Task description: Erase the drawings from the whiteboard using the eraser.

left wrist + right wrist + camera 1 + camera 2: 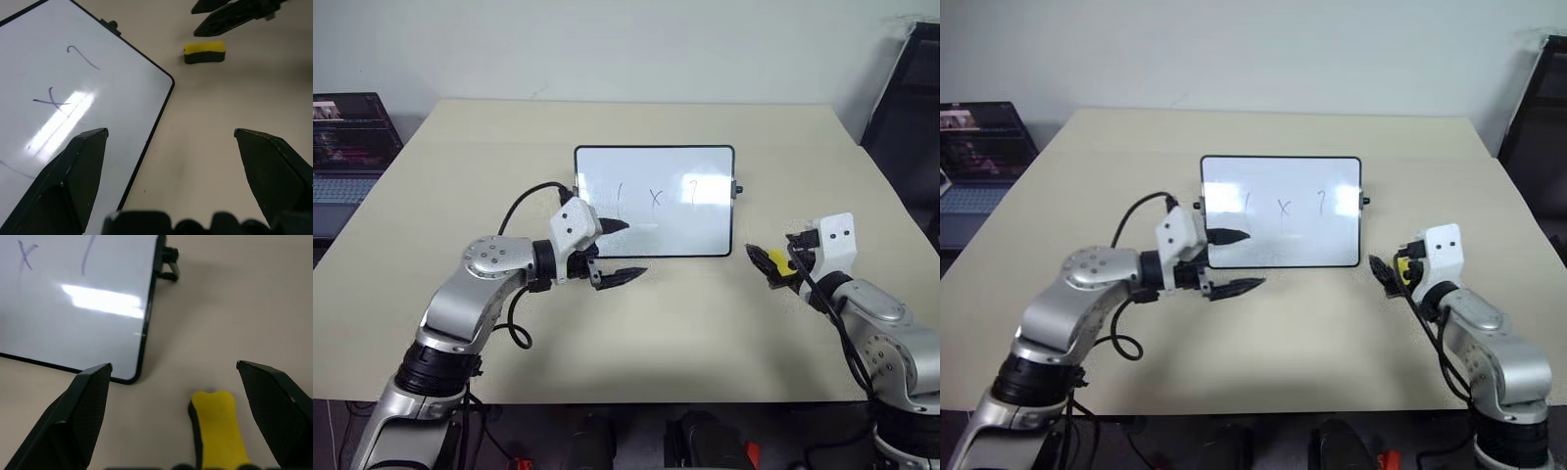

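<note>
The yellow eraser (781,262) (219,431) is still below my right gripper's fingers, so my right gripper needs to lower before it closes.
The whiteboard (656,235) stands at the middle of the table, black-framed, with the drawings (655,199) in a row: a stroke, an "x" and a "?". My left gripper (625,251) hovers open at the board's near left corner, one finger over the board and the other over the table in front. The eraser (782,262), yellow with a black edge, lies on the table right of the board's near right corner. My right gripper (766,266) is open just over it. In the right wrist view the eraser (219,431) lies loose between the spread fingers.
The beige table (705,333) has bare room in front of and behind the board. A laptop (347,147) stands off the table's far left. A dark chair-like object (911,117) stands at the far right.
</note>
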Controlling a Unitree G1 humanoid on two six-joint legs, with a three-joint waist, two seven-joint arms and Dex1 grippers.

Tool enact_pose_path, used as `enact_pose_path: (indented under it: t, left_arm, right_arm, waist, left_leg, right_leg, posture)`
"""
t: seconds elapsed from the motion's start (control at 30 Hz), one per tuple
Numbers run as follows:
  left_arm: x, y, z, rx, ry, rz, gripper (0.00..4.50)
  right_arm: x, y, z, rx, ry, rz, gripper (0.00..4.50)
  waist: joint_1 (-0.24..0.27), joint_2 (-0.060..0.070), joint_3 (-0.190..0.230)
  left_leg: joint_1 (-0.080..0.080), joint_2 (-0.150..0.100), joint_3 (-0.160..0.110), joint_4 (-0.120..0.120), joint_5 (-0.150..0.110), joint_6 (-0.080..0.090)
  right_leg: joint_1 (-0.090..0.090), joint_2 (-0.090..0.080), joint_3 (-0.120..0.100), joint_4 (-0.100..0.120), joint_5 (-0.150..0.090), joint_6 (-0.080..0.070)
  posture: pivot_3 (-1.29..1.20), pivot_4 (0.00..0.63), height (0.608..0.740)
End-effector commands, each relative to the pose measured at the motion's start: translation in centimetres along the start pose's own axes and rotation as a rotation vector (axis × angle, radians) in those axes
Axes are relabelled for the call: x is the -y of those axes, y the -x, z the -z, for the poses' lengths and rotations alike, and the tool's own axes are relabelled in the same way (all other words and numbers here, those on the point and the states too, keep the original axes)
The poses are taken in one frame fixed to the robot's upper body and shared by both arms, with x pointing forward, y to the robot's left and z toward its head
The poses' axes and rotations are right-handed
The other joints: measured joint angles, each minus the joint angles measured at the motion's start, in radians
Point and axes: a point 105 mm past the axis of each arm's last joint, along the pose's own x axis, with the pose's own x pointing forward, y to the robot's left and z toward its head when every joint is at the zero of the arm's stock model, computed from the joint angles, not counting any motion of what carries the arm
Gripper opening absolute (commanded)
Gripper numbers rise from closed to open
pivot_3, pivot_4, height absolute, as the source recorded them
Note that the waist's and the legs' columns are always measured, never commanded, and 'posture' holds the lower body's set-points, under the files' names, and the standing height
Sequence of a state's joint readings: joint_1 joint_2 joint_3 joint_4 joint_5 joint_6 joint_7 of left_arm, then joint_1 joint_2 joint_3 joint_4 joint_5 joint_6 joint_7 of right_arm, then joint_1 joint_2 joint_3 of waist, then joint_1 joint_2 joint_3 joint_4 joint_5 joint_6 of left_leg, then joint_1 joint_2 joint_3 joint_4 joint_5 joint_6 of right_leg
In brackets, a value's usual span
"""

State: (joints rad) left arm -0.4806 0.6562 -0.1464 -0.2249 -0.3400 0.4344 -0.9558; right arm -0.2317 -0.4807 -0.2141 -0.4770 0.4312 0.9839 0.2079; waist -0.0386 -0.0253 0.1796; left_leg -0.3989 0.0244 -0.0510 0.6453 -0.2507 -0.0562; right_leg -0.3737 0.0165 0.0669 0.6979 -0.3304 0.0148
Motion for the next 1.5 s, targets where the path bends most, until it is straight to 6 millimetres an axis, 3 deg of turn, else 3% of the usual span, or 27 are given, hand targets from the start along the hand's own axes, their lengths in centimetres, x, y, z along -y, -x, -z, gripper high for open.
enact_pose_path:
  t: [0.03, 0.2, 0.73, 0.87, 1.1, 1.4, 1.5]
  left_arm:
    - [0.2, -0.3, -1.3, 0.046, -0.056, 0.02, 4.5]
    - [1.0, -0.6, -1.2, 0.06, -0.052, 0.041, 4.5]
    - [1.8, -1.0, -2.2, 0.063, -0.056, 0.065, 4.5]
    - [1.7, -1.0, -2.2, 0.062, -0.054, 0.057, 4.5]
    - [1.7, -0.8, -1.9, 0.055, -0.037, 0.04, 4.5]
    - [1.5, -0.2, -0.4, 0.029, 0.064, -0.065, 4.5]
    - [0.8, 0.4, 0.7, -0.002, 0.132, -0.178, 4.5]
  right_arm:
    - [1.2, -0.3, 0.3, -0.029, 0.012, 0.04, 4.48]
    - [2.4, -1.0, 1.5, -0.059, -0.006, 0.078, 4.48]
    - [2.2, -1.9, 2.7, -0.077, -0.068, 0.031, 4.48]
    - [2.6, -2.0, 2.9, -0.083, -0.085, 0.045, 3.55]
    - [2.8, -2.2, 3.0, -0.079, -0.123, 0.054, 1.15]
    - [2.4, -1.9, 2.7, -0.065, -0.078, 0.044, 1.11]
    - [0.5, -1.0, 1.4, 0.015, -0.022, -0.047, 1.11]
  waist:
    - [0.002, 0.0, 0.0]
    - [0.001, 0.0, 0.0]
    - [0.004, 0.0, 0.0]
    - [0.004, 0.0, 0.0]
    - [0.004, 0.0, 0.0]
    - [0.003, 0.0, 0.0]
    - [0.006, 0.0, 0.0]
  left_leg:
    - [0.0, 0.0, 0.0, 0.0, 0.0, 0.0]
    - [0.0, 0.0, 0.0, 0.0, 0.0, 0.0]
    - [0.0, 0.0, 0.0, 0.0, 0.0, 0.0]
    - [0.0, 0.0, 0.0, 0.0, 0.0, 0.0]
    - [0.0, 0.0, 0.0, 0.0, 0.0, 0.0]
    - [0.0, 0.001, -0.001, 0.0, 0.0, 0.0]
    - [0.0, 0.001, -0.002, 0.0, 0.0, 0.0]
  right_leg:
    - [0.0, 0.0, 0.0, 0.0, 0.0, 0.0]
    - [0.0, 0.0, 0.0, 0.0, 0.0, 0.0]
    - [0.0, 0.0, 0.0, 0.0, 0.0, 0.0]
    - [0.0, 0.0, 0.0, 0.0, 0.0, 0.0]
    - [0.0, 0.0, 0.0, 0.0, 0.0, 0.0]
    - [0.0, 0.0, 0.001, 0.0, 0.0, 0.0]
    - [0.0, 0.0, 0.0, 0.0, 0.0, 0.0]
  posture:
    - [0.0, 0.15, 0.74]
    - [0.0, 0.15, 0.74]
    - [0.0, 0.15, 0.74]
    - [0.0, 0.15, 0.74]
    - [0.0, 0.15, 0.74]
    - [0.0, 0.15, 0.74]
    - [0.0, 0.15, 0.74]
